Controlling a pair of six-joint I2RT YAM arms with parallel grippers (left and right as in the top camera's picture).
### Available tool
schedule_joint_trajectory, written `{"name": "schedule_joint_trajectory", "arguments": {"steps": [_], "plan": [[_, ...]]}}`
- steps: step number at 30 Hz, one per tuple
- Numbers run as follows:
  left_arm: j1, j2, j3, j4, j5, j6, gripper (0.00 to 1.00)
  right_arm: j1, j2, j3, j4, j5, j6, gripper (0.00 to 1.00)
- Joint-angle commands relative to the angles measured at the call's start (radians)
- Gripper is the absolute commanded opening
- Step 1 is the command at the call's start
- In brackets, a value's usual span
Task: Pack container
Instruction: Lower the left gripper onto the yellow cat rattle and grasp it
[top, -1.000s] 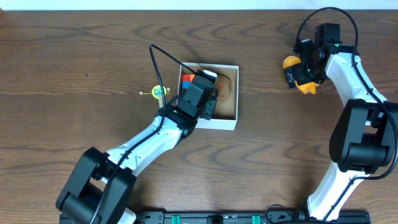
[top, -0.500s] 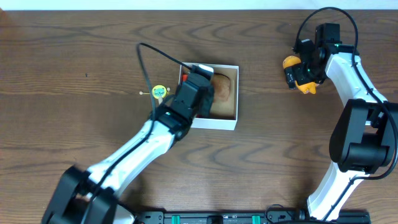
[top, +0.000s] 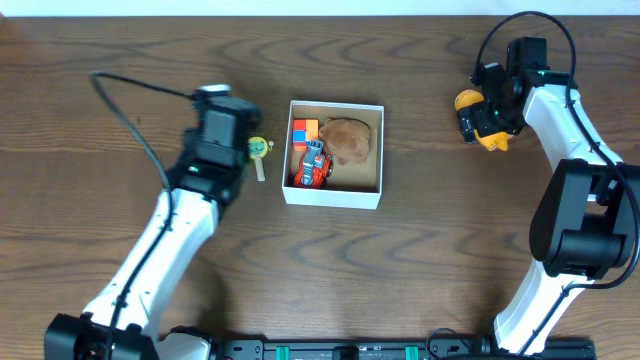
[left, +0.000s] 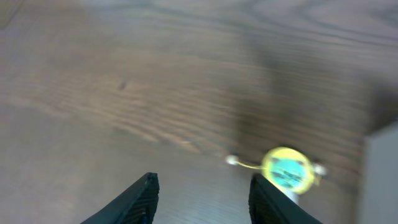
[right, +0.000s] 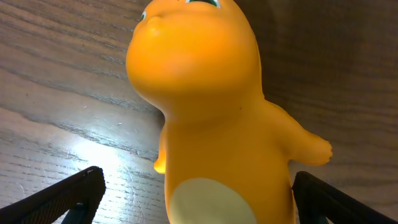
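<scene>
My left gripper picks up the round toy by its stick next, and its round head stays free to lead into the container's open space.
The container (top: 334, 194) is a small white-walled box with a tan inside, at the table's middle. It holds an orange and red block (top: 303, 130), a red toy car (top: 313, 165) and a brown plush (top: 350, 141). My left gripper (top: 221, 133) hangs left of the box, open and empty (left: 205, 182). A yellow-green round toy on a stick (top: 259, 149) lies between it and the box, just ahead of the right finger in the left wrist view (left: 286, 170). My right gripper (top: 482, 118) is open around an orange figure (right: 211, 118) at the far right, with a gap at the left finger.
The box's white wall shows at the right edge of the left wrist view (left: 382, 177). A black cable (top: 140, 85) arcs from the left arm over the left part of the brown wooden table (top: 420, 250).
My left gripper has come out of the container and moved left, to beside the yellow-green toy. The red car now lies uncovered in the box. The right arm has not moved.
</scene>
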Motion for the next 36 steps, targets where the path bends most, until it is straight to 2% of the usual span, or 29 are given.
{"name": "schedule_joint_trajectory", "arguments": {"steps": [1, 5, 12, 19, 27, 36], "plan": [[0.060, 0.039, 0.014, 0.003, 0.118, -0.046, 0.49, 0.007, 0.007, 0.003, -0.001, -0.008, -0.002, 0.99], [0.082, 0.108, 0.014, 0.047, 0.221, -0.048, 0.49, 0.007, 0.007, 0.003, -0.001, -0.008, -0.002, 0.99], [0.081, 0.250, 0.014, 0.089, 0.238, -0.048, 0.50, 0.007, 0.007, 0.003, -0.001, -0.008, -0.002, 0.99], [0.080, 0.329, 0.014, 0.126, 0.399, -0.049, 0.50, 0.007, 0.007, 0.003, -0.001, -0.008, -0.002, 0.99], [0.056, 0.340, 0.014, 0.130, 0.410, -0.108, 0.49, 0.007, 0.007, 0.003, -0.001, -0.008, -0.002, 0.99], [-0.006, 0.425, 0.014, 0.142, 0.409, -0.108, 0.48, 0.007, 0.007, 0.003, -0.001, -0.008, -0.002, 0.99]]}}
